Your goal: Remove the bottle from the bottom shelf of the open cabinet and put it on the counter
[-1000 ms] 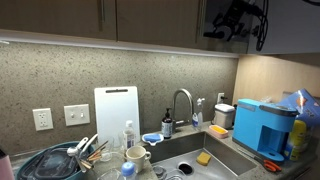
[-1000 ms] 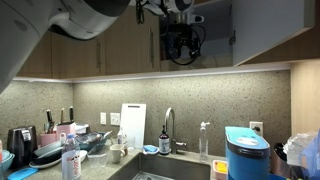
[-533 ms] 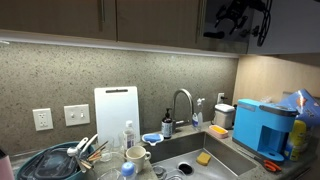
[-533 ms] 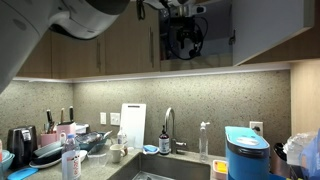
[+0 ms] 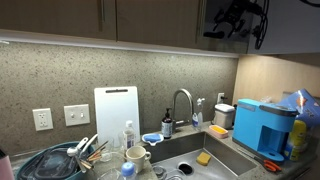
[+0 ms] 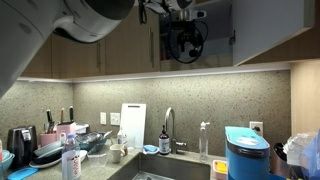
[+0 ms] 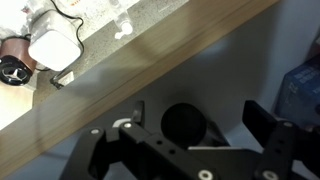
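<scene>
My gripper should next grab the bottle (image 7: pixel 185 124) by its dark round top, with my fingers on opposite sides, so that its base stays free and the bottle can stand on the counter.
My gripper (image 7: pixel 196 120) is up at the open cabinet (image 6: pixel 218 30), in front of its dark interior. In the wrist view its two black fingers stand wide apart, open. A dark round shape, apparently the bottle (image 7: pixel 185 124), sits between them, with a gap to the right finger. The wooden front edge of the bottom shelf (image 7: pixel 150 68) runs slantwise above the fingers. In both exterior views a dark shape, apparently the bottle, shows by the gripper's fingers. The grey speckled counter (image 5: pixel 243 158) lies far below around the steel sink (image 5: pixel 190 150).
A blue appliance (image 5: pixel 264 127) stands on the counter beside the sink, with a white appliance (image 5: pixel 224 115) behind it. A faucet (image 5: pixel 182 100), a small pump dispenser (image 5: pixel 166 122), a white cutting board (image 5: pixel 116 115) and a rack of dishes (image 5: pixel 70 158) line the counter. The open cabinet door (image 6: pixel 262 30) hangs beside the gripper.
The gripper has shifted slightly up and further in at the cabinet opening. Nothing else has moved.
</scene>
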{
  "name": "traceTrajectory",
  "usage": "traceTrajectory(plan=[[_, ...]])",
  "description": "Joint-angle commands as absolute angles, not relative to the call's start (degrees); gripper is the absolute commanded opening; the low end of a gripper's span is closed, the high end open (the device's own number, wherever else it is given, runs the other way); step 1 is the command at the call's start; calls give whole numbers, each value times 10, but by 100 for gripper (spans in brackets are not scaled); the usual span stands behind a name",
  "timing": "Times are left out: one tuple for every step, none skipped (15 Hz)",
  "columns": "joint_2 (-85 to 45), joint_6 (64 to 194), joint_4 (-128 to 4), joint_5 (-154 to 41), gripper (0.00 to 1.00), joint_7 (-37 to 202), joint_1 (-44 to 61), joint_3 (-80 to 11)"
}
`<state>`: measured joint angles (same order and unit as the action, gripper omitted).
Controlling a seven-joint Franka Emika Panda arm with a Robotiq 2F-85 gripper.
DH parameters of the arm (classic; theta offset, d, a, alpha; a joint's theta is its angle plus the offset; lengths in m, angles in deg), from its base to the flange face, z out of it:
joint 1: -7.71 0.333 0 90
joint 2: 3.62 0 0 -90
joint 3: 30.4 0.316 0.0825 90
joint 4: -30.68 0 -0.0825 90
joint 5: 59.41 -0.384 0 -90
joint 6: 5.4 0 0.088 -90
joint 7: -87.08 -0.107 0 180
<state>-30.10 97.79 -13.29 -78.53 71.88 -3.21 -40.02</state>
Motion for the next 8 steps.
traceTrajectory(plan=[[-326, 973, -98, -790, 100, 703, -39, -402], [-330, 974, -95, -791, 100, 704, -40, -401], [-334, 974, -90, -792, 100, 705, -41, -401], [-337, 974, -86, -793, 97, 706, -42, -401], [-340, 976, -82, -795, 73, 708, -43, -400], [-343, 977, -79, -796, 72, 710, -43, -399], [-346, 978, -74, -797, 71, 712, -44, -398], [-349, 978, -70, -797, 65, 713, -44, -398]])
